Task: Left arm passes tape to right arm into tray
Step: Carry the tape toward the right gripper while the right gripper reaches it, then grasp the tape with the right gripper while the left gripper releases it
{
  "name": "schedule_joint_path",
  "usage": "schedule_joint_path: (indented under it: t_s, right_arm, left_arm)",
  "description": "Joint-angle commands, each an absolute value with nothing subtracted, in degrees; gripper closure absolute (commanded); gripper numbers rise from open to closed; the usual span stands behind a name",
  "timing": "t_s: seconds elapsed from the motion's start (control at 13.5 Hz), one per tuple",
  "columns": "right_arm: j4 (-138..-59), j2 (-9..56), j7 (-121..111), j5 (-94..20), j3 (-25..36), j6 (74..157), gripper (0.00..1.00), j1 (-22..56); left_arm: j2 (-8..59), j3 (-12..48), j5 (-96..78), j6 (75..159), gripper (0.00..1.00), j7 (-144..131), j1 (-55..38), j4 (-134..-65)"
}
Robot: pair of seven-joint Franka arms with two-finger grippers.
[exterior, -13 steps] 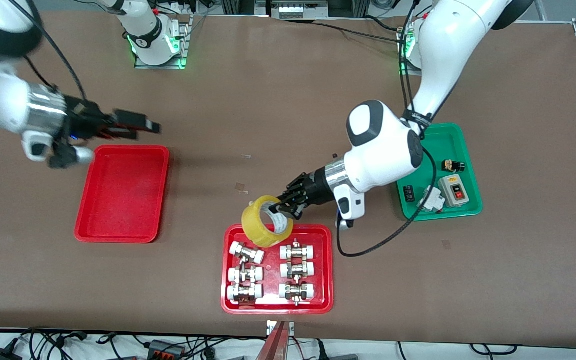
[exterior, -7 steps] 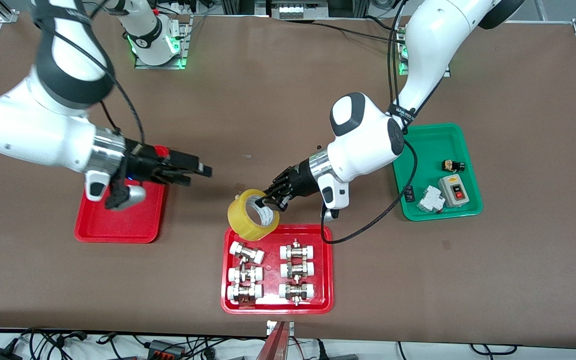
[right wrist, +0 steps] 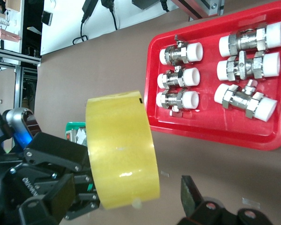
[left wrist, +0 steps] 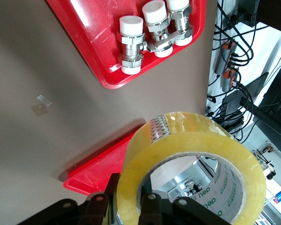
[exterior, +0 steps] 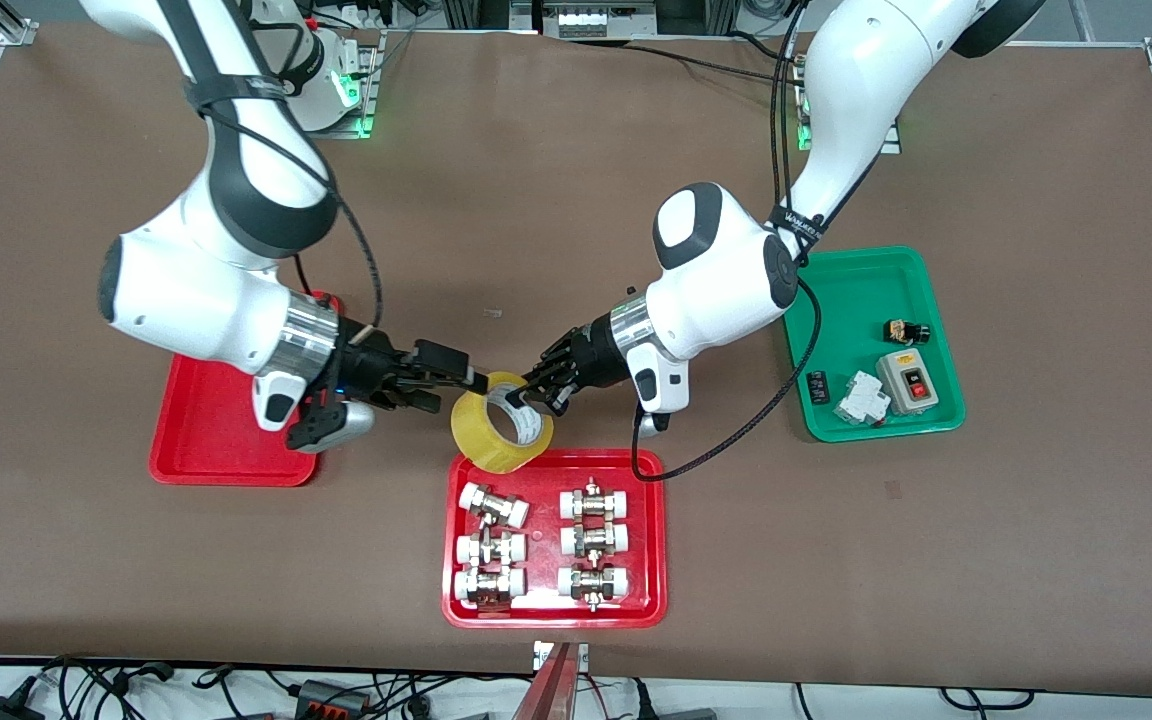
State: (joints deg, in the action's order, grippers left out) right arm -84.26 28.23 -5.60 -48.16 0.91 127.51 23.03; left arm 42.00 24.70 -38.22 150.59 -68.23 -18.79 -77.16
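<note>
I should next grip the yellow tape by its free ring side [exterior: 471, 409] with my right gripper, to take it over and put it in the red tray [exterior: 221, 455].
The yellow tape [exterior: 498, 440] hangs in the air just over the edge of the fittings tray. My left gripper [exterior: 528, 397] is shut on its wall, one finger inside the core and one outside; the left wrist view shows the tape [left wrist: 192, 154] and this grip [left wrist: 131, 204]. My right gripper [exterior: 456, 392] is open right at the tape's other side. In the right wrist view the tape [right wrist: 122, 154] sits between its jaws [right wrist: 131, 201]; one finger [right wrist: 189, 194] stands apart from the roll. The plain red tray [exterior: 221, 455] lies under the right arm.
A red tray with several metal-and-white pipe fittings [exterior: 551, 610] lies near the front camera, below the tape. A green tray [exterior: 876, 270] with switches lies toward the left arm's end. Small tape scraps [exterior: 481, 374] lie on the brown table.
My right arm has swung from beside the plain red tray across it to the tape, gripper open. My left arm has carried the tape a little toward the right arm.
</note>
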Motion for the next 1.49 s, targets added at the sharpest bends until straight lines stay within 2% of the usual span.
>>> schedule_joint_path:
  t_s: [0.0,0.07,0.15,0.3,0.37,0.52,0.59,0.67,0.74,0.89,0.97,1.19,1.41]
  right_arm:
    - [-81.22,30.05,-6.24,-49.39,1.41,128.85,0.00,24.08]
    - [-80.95,30.15,-6.59,-49.31,1.41,128.85,0.28,24.08]
    - [-80.95,30.15,-6.94,-49.31,1.41,128.85,0.61,24.08]
    - [-80.95,30.15,-6.94,-49.22,1.49,128.85,0.93,24.08]
    - [-80.86,30.06,-7.03,-49.22,1.49,128.85,1.00,24.08]
    - [-80.86,29.97,-7.12,-49.22,1.49,128.85,1.00,23.99]
    - [-80.86,29.88,-7.03,-49.22,1.49,128.85,1.00,23.99]
    - [-80.77,29.88,-7.03,-49.22,1.49,128.85,1.00,23.99]
    - [-80.86,29.80,-6.86,-49.22,1.49,128.85,1.00,24.08]
    - [-80.77,29.79,-6.94,-49.22,1.49,128.85,1.00,24.00]
    - [-80.77,29.71,-6.77,-49.22,1.49,128.85,1.00,23.99]
    - [-80.86,29.88,-7.38,-49.04,1.67,127.28,1.00,21.99]
    - [-81.82,29.88,-13.42,-48.78,1.84,116.76,1.00,15.15]
  left_arm:
    - [41.31,24.35,-38.94,151.61,1.00,-68.47,-19.51,-77.52]
    - [41.40,24.35,-39.02,151.61,1.00,-68.47,-19.60,-77.52]
    - [41.40,24.35,-38.94,151.61,1.00,-68.38,-19.60,-77.52]
    - [41.31,24.35,-38.85,151.61,1.00,-68.38,-19.42,-77.69]
    - [41.40,24.35,-38.85,151.61,0.99,-68.38,-19.42,-77.70]
    - [41.31,24.35,-38.85,151.61,0.98,-68.38,-19.34,-77.70]
    - [41.31,24.35,-38.85,151.52,0.88,-68.47,-19.34,-77.70]
    - [41.22,24.35,-38.85,151.44,0.12,-68.38,-19.07,-77.61]
    - [41.05,24.35,-38.85,151.26,0.00,-68.47,-18.72,-77.35]
    - [39.03,24.17,-38.76,149.78,0.00,-68.38,-16.63,-77.69]
    - [37.54,24.17,-38.67,145.33,0.00,-68.38,-14.52,-77.61]
    - [31.84,22.77,-38.24,125.84,0.00,-68.38,-6.88,-77.69]
    - [29.36,21.97,-23.27,102.20,0.00,-67.94,0.86,-76.73]
